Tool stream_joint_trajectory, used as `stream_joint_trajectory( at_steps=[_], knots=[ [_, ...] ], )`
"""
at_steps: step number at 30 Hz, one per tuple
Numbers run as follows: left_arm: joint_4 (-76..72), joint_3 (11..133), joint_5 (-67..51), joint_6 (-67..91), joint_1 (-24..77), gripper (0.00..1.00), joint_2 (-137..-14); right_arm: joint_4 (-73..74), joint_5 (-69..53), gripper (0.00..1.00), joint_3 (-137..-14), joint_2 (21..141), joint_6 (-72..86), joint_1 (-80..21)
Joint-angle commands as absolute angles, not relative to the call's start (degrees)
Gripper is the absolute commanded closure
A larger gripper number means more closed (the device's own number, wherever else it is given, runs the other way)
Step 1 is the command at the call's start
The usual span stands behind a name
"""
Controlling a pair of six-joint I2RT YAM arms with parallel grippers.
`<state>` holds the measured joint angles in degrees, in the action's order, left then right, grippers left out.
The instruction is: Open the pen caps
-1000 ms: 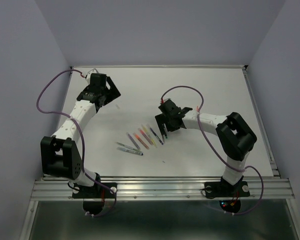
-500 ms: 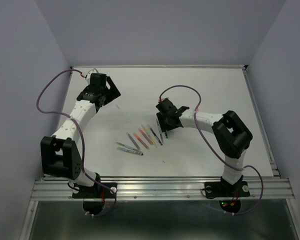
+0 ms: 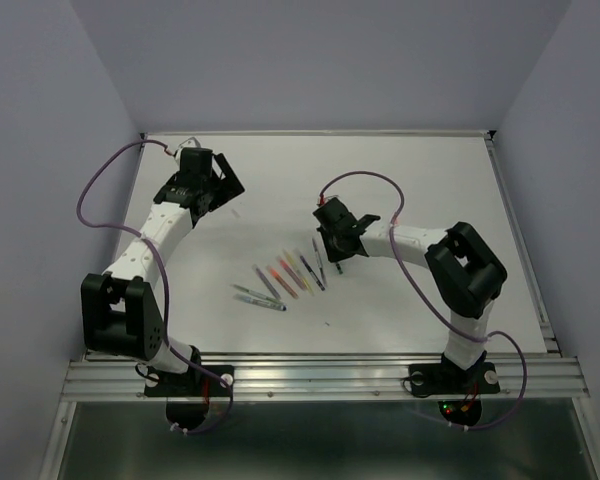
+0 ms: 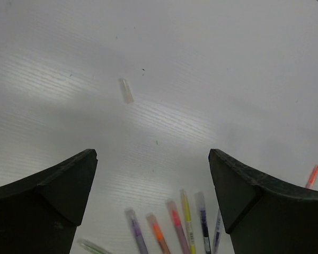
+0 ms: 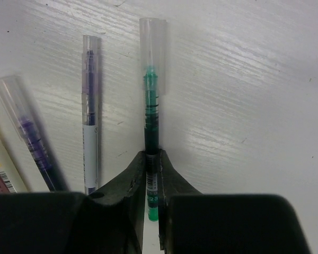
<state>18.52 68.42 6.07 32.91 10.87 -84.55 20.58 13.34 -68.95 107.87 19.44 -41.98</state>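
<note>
To open the green pen, my left gripper next needs to grab the pen's clear cap, leaving the pen's body to my right gripper.
A green pen [image 5: 150, 119] with a clear cap [image 5: 152, 45] lies on the white table, and my right gripper [image 5: 152, 161] is shut on its barrel; the capped end points away from the jaws. To its left lie a blue pen [image 5: 90, 106] and a purple pen [image 5: 29, 132], both capped. From above, my right gripper [image 3: 332, 254] sits at the right end of the row of pens [image 3: 283, 276]. My left gripper [image 4: 151, 156] hangs open and holds nothing, above the table at the back left [image 3: 216, 186]. Several capped pens [image 4: 176, 225] show below its jaws.
A loose clear cap [image 4: 126, 90] lies on the table ahead of the left gripper, also seen from above as a loose cap [image 3: 234, 212]. A single orange pen [image 4: 312, 175] lies off to the right. A small speck [image 3: 327, 323] lies near the front edge.
My right gripper has moved left onto the end of the pen row and closed its jaws on the green pen. The left arm has barely moved.
</note>
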Motion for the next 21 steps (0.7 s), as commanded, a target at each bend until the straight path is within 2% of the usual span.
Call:
stream_joint_trajectory(
  at_steps=[1, 6, 14, 21],
  knots=[
    [12.6, 65.9, -3.0, 31.7, 11.3, 0.01, -80.8, 19.3, 14.2, 0.99, -67.8, 106.9, 17.8, -42.2],
    [6.9, 64.0, -12.6, 33.0, 14.6, 0.01, -80.2, 16.9, 17.4, 0.99, -68.6, 100.5, 14.0, -42.2],
    [-3.2, 62.8, -21.3, 39.3, 21.1, 0.04, -82.0, 6.2, -2.7, 0.99, -62.8, 88.5, 13.1, -42.2],
    [-7.0, 62.8, -22.1, 41.5, 24.0, 0.09, -82.8, 3.9, -6.3, 0.99, -62.8, 85.6, 14.6, -42.2]
  ],
)
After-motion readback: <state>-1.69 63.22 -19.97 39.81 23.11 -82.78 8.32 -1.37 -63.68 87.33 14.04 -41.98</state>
